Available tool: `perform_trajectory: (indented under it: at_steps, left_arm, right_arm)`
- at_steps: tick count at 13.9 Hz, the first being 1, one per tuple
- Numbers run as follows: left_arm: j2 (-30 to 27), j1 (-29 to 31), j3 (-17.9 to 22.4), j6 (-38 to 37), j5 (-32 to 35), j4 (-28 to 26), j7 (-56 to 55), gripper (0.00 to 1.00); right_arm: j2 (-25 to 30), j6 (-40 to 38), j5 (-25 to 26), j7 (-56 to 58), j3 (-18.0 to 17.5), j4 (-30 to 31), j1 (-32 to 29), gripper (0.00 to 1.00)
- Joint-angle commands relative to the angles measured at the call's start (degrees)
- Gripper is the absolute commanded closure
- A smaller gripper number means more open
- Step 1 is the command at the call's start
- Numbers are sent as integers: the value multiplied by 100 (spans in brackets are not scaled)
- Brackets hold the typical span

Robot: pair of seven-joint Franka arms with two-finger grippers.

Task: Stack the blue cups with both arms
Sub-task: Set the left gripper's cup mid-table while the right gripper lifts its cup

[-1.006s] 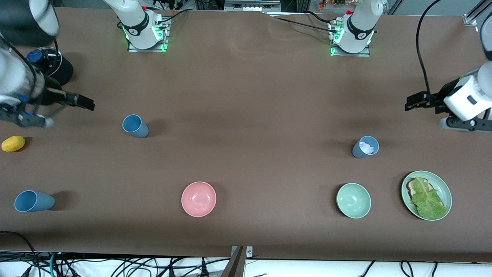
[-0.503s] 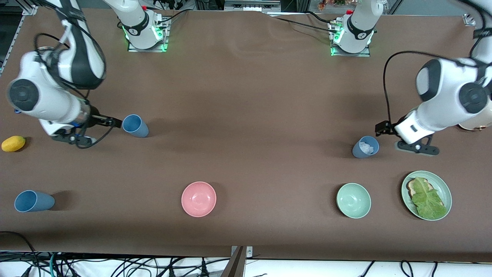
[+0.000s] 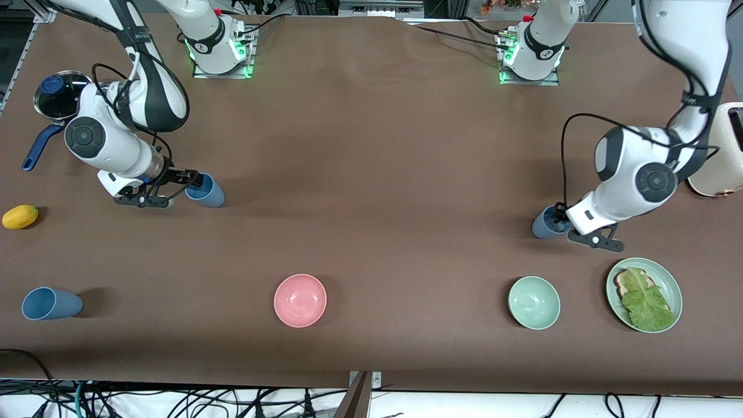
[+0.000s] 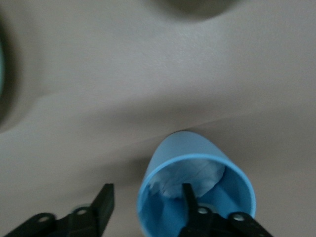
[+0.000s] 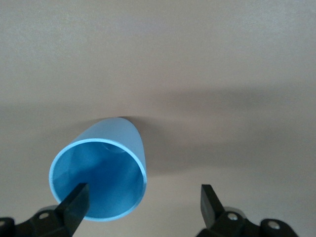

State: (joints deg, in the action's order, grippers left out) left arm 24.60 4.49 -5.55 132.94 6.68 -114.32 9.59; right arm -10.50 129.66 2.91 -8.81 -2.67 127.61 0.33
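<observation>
My right gripper grabs the blue cup by its rim [image 5: 104, 219] next, which leaves the cup's closed base free for stacking.
A blue cup [image 3: 206, 191] stands toward the right arm's end of the table. My right gripper [image 3: 188, 181] is open at its rim; in the right wrist view the cup [image 5: 98, 170] has one finger [image 5: 76, 200] over its mouth and the other finger outside, the gripper [image 5: 142, 196] straddling the wall. A greyer blue cup [image 3: 544, 225] with something white and crumpled inside stands toward the left arm's end. My left gripper [image 3: 558, 216] is open on it; in the left wrist view the cup [image 4: 195, 173] has one finger [image 4: 190, 197] inside it, the gripper [image 4: 147, 196] straddling its wall. A third blue cup [image 3: 49, 303] stands apart, nearer the camera.
A pink bowl [image 3: 300, 300], a pale green bowl [image 3: 534, 302] and a green plate [image 3: 673, 290] with toast and lettuce lie nearer the camera. A lemon [image 3: 20, 216] and a pot [image 3: 58, 96] are at the right arm's end, a toaster [image 3: 720, 151] at the left arm's end.
Both arms have swung in from the table's ends and come down onto their cups. The cups have not moved.
</observation>
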Motion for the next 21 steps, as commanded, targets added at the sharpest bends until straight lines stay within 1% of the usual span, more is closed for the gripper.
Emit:
perform_trajectory:
  at_steps: [1, 2, 4, 5, 6, 7, 8, 9, 11, 12, 15, 16, 18, 19, 20, 21]
  left_arm:
    - [36, -71, 1, -32, 114, 120, -19, 100]
    - [44, -106, 1, -119, 88, 190, -167, 100]
    - [1, -421, 1, -653, 53, 417, -545, 100]
    - [-25, -605, -7, -986, 18, 584, -790, 100]
    - [-17, -807, -60, -1268, 9, 795, -1088, 100]
    - [-17, -975, -208, -1497, -52, 962, -1431, 100]
    - [-17, -1063, -384, -1560, -244, 1094, -1834, 100]
    - [-8, -1117, -560, -1561, -403, 1139, -2160, 100]
    - [88, -1213, -929, -1491, -824, 1279, -2679, 100]
    - [263, -1370, -957, -1456, -922, 1463, -2943, 100]
    - [685, -2108, -957, -1420, -958, 2026, -3698, 100]
    - [799, -2293, -957, -1299, -950, 2114, -3971, 100]
    - [1010, -2610, -957, -938, -950, 2106, -4246, 100]
    - [1072, -2672, -957, -885, -941, 2106, -4281, 100]
    - [1099, -2708, -957, -789, -949, 2106, -4290, 94]
    - [1108, -2708, -957, -770, -958, 2106, -4290, 39]
  right_arm:
    - [57, 129, 52, 99, 39, 176, 20, 0]
    - [31, 138, 52, 99, 39, 168, 2, 0]
    - [-48, 138, 52, 99, 48, 132, -6, 1]
    - [-92, 147, 52, 99, 48, 124, -7, 9]
    - [-110, 147, 44, 99, 48, 115, -7, 23]
    - [-145, 147, 43, 99, 39, 106, -7, 42]
    - [-163, 138, 43, 99, 39, 63, -7, 57]
    - [-198, 138, 43, 99, 39, 27, -7, 66]
    - [-233, 129, 17, 90, 39, 27, 2, 90]
    - [-233, 103, 26, 99, 39, -8, 2, 100]
    - [-242, -28, 17, 90, 30, -219, 20, 100]
    - [-224, -255, 17, 73, -22, -324, 28, 100]
    - [-242, -984, -53, -164, -338, -875, 72, 100]
    - [-251, -1257, -62, -278, -374, -1122, 81, 100]
    - [-251, -1486, -71, -444, -479, -1377, 151, 100]
    - [-338, -1705, -132, -698, -549, -1658, 291, 100]
